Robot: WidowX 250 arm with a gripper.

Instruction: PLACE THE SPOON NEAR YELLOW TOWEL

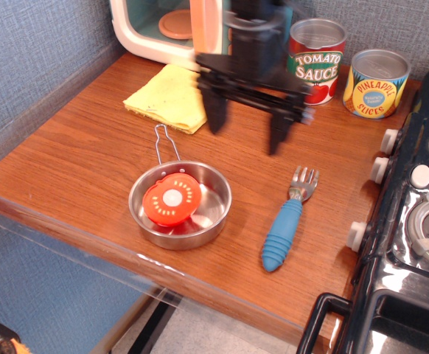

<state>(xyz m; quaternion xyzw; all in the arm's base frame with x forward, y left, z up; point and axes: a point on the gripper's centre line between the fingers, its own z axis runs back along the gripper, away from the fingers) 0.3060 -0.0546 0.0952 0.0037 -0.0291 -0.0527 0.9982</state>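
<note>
Next, my gripper picks up the fork by its blue ribbed handle (284, 229), to place it near the yellow towel (167, 98).
The fork (287, 223) lies on the wooden counter at the right, with its blue ribbed handle toward the front and its silver pronged head toward the back. The yellow towel (167, 98) lies flat at the back left, in front of the toy microwave. My gripper (247, 133) hangs open and empty above the counter between the towel and the fork, up and to the left of the fork's head. Its two black fingers (216, 114) are spread wide and blurred by motion.
A steel pan (180, 204) with a wire handle holds a red tomato slice (172, 199). A toy microwave (172, 26) stands at the back left. A tomato sauce can (315, 51) and a pineapple can (377, 82) stand at the back. A black toy stove (413, 221) fills the right edge.
</note>
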